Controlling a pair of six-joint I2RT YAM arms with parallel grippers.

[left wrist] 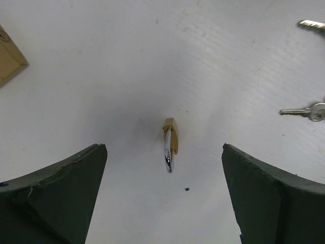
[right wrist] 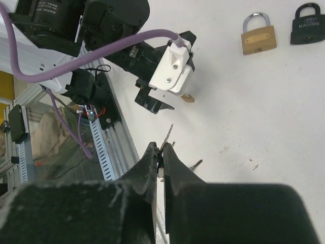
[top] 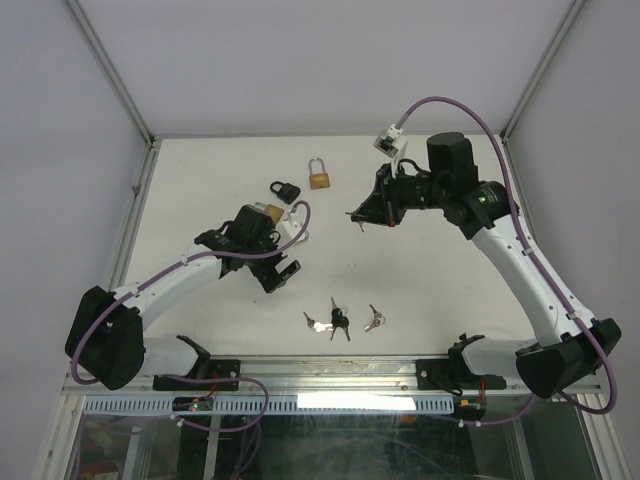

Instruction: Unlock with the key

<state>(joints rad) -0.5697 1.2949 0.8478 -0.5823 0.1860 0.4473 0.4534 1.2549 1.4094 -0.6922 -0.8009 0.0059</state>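
Observation:
I need to grab the small brass padlock edge-on at its shackle side (left wrist: 169, 149) with my left gripper next. The far end of the padlock's body will then stay free for unlocking.
A small brass padlock (left wrist: 171, 136) shows edge-on between my left fingers, its shiny shackle pointing at the camera, and touches neither finger. My left gripper (left wrist: 162, 149) is wide open over it. The same padlock (right wrist: 188, 97) peeks out under the left gripper in the right wrist view. My right gripper (right wrist: 161, 152) is shut on a key (right wrist: 168, 134), whose blade sticks out past the fingertips. From above, the right gripper (top: 360, 218) hangs over the table's middle, right of the left gripper (top: 283, 274).
A black padlock (top: 286, 190) and a second brass padlock (top: 319, 176) lie at the back of the table. Several keys (top: 340, 318) lie near the front edge, some bunched together. Two keys (left wrist: 310, 112) show at the right of the left wrist view.

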